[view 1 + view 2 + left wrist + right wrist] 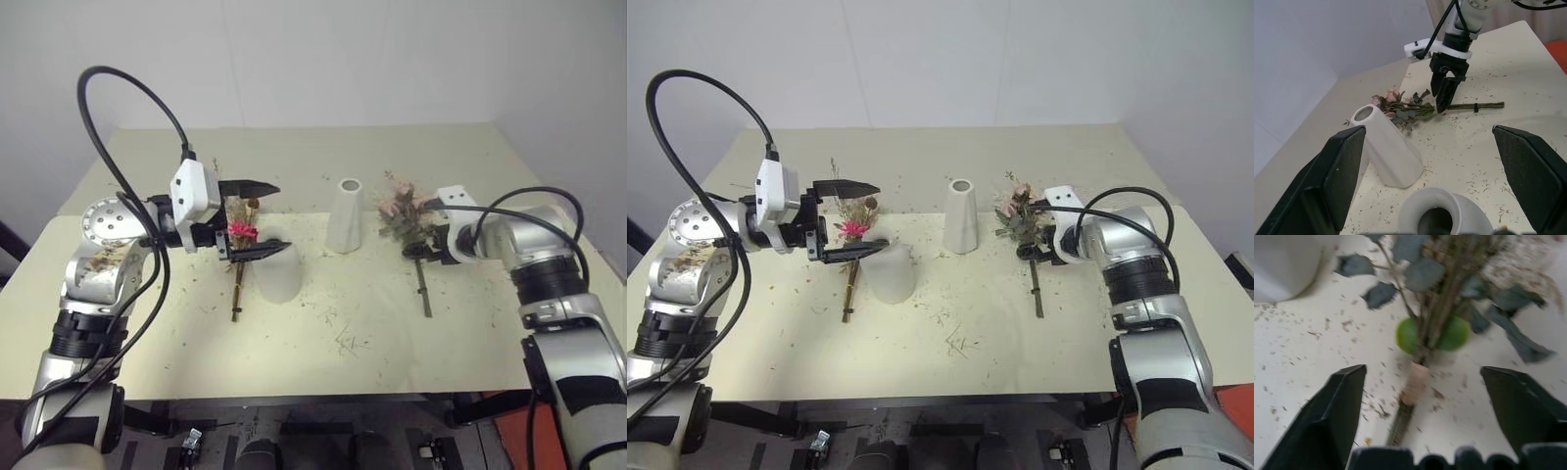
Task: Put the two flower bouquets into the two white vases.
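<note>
The robot's right hand needs to stand the bouquet in the tall vase [346, 216], so next it needs to grab the pale pink rose bouquet [406, 217] by its wrapped stems.
The short white vase [277, 271] stands left of centre, and the tall cone-shaped vase [346, 216] stands at the centre. The dried bouquet [238, 257], with its magenta flower, lies on the table just left of the short vase. My left gripper [253, 219] hovers open above that bouquet and the short vase's rim, pointing right, holding nothing. The pale pink rose bouquet [406, 217] lies right of the tall vase, its stem [1405, 404] toward me. My right gripper [1421, 373] is angled down over it, open, one finger on each side of the stem.
The cream table [392, 338] is littered with dry flower bits [345, 342]. Black cables loop over my left arm [118, 108] and right arm [544, 201]. A white wall stands close behind the table's far edge. An orange object [509, 431] sits below the table's front right.
</note>
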Motion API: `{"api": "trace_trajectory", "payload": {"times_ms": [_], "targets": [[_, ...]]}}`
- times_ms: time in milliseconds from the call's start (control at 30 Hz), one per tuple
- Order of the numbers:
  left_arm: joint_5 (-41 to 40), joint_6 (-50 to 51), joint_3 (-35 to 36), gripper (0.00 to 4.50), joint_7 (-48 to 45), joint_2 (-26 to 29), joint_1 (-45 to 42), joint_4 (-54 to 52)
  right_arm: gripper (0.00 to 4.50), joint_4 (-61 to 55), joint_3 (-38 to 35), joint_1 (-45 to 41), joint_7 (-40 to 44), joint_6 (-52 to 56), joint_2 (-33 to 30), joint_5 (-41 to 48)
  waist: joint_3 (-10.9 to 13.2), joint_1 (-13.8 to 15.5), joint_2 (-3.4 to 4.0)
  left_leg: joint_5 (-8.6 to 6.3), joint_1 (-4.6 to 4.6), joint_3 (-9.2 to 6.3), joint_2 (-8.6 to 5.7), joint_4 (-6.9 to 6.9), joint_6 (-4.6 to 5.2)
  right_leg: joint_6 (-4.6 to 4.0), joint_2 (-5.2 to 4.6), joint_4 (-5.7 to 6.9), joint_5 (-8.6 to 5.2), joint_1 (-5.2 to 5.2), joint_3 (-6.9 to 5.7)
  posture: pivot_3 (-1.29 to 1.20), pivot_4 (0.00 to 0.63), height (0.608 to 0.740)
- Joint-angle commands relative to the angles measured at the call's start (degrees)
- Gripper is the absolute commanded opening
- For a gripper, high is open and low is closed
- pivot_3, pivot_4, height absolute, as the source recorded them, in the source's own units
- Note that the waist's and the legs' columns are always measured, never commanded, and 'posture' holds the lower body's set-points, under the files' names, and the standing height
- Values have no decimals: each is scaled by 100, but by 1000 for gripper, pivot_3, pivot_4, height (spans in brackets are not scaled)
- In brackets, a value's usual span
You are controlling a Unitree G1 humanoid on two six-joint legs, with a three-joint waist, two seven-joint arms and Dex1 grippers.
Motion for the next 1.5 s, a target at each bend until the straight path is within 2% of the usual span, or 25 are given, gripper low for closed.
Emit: {"api": "trace_trajectory", "payload": {"times_ms": [33,267,333,433,533,633,733,800,867,933,1000,1100,1300,1500], "targets": [[21,-101,130,4500,73,69,76,-218,3232,356,54,-263,152,-283,88,-206,0,-29,0,0,-2,0,0,0,0,0,-1,4,0,0,0,0,150,740],[-193,15,547,4500,205,271,598,-583,808,1041,-61,-486,218,-418,264,-401,1,-64,1,0,-6,0,0,-1,0,0,-3,2,0,-2,0,0,150,740],[-185,-49,592,4500,273,252,622,-584,275,1185,-106,-564,181,-521,301,-465,1,-63,1,0,-3,0,0,-1,0,0,-3,2,0,-1,0,0,150,740],[-292,-22,669,4500,386,178,568,-656,222,1327,-136,-679,68,-628,339,-582,1,-63,1,0,1,0,-1,-1,-1,0,-3,1,0,0,0,0,150,740],[-361,39,695,4500,418,228,594,-756,222,1330,-497,-786,-668,-1005,385,-720,1,-61,1,0,-1,0,0,-3,-1,0,-3,7,0,0,0,0,150,740],[-376,66,705,4500,444,308,643,-794,222,894,-1161,-713,-1842,-2445,512,-782,1,-60,2,1,-10,0,-2,-4,-2,1,-6,3,1,-7,0,0,150,740],[-368,93,706,4500,439,375,646,-768,222,309,-1457,-526,-2771,-4656,690,-1079,1,-82,3,3,-32,1,-3,-5,-6,2,-7,10,2,-33,3,0,150,740],[-362,164,685,4500,408,440,632,-754,222,197,-2140,-825,-3035,-4650,981,-493,0,-97,4,5,-47,2,-2,-6,-10,2,-5,19,2,-56,7,0,150,740],[-329,179,646,4500,337,496,633,-722,222,-42,-2383,-821,-2956,-5331,1152,-299,0,-112,4,12,-56,2,1,-6,-21,1,-4,28,3,-69,8,0,150,740],[-325,184,638,4500,319,512,628,-689,222,-371,-2669,-699,-2368,-5979,1364,222,0,-108,5,14,-57,2,0,-6,-24,0,-4,32,3,-70,8,0,150,740],[-321,175,652,4500,315,546,605,-632,222,-626,-3064,-650,-1712,-6139,1672,1059,-1,-104,6,14,-55,3,0,-6,-24,0,-5,31,3,-68,8,0,150,740],[-276,175,708,4500,315,649,643,-580,222,-776,-3032,-508,-1161,-6371,2061,1435,-2,-105,8,14,-52,2,1,-6,-24,1,-5,35,4,-65,7,0,150,740],[-363,261,855,4500,382,812,909,-752,222,-600,-2721,-383,-982,-6626,2604,1310,-3,-164,10,15,-45,3,1,-6,-25,0,-4,55,4,-72,8,0,150,740],[-450,403,971,4500,423,883,1126,-976,222,-321,-2643,-406,-808,-6756,2889,1368,-2,-202,11,18,-47,2,2,-8,-30,0,-4,58,4,-77,8,0,150,740]]}}
